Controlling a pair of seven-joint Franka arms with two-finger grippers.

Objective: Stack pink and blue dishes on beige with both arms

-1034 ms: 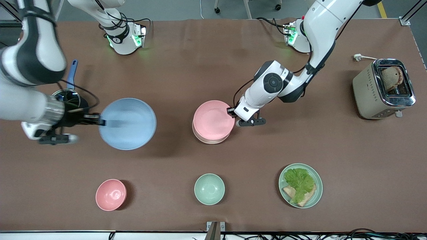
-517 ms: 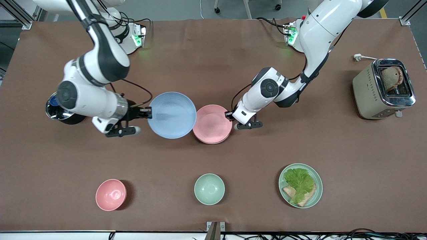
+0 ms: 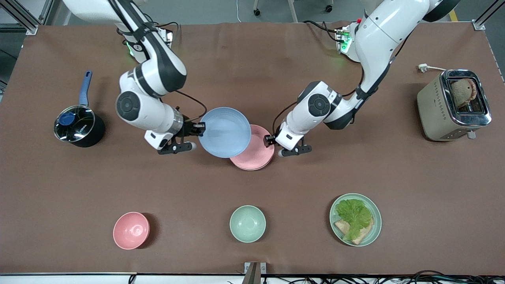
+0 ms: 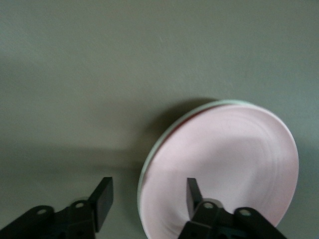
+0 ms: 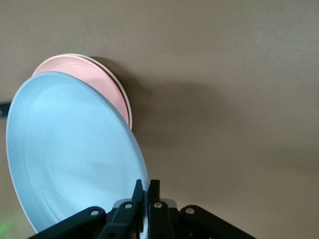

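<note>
I should lower the blue plate (image 3: pixel 224 132) about 9 cm and move it about 9 cm across, over the pink plate (image 3: pixel 255 153), before I open my right gripper, because the blue plate is hanging tilted and partly off the pink plate.
The light blue plate (image 3: pixel 224 132) hangs tilted in the air, and my right gripper (image 3: pixel 200 127) is shut on its rim; in the right wrist view the blue plate (image 5: pixel 70 154) fills the space beside the closed gripper (image 5: pixel 148 191). It partly overlaps the pink plate (image 3: pixel 255 153), which lies on the beige plate (image 5: pixel 125 102), of which only a thin rim shows. My left gripper (image 3: pixel 270 139) is open at the pink plate's edge toward the left arm's end. In the left wrist view that gripper (image 4: pixel 148 196) straddles the rim of the pink plate (image 4: pixel 224 164).
A black pot with a blue handle (image 3: pixel 77 126) stands at the right arm's end, a toaster (image 3: pixel 453 104) at the left arm's end. Nearer the camera stand a pink bowl (image 3: pixel 131 230), a pale green bowl (image 3: pixel 247 223) and a green plate with lettuce (image 3: pixel 355 219).
My right arm has carried the blue plate from the pot's side to over the pink plate's edge. The left gripper has stayed at the pink plate's rim, and the pink plate has settled lower.
</note>
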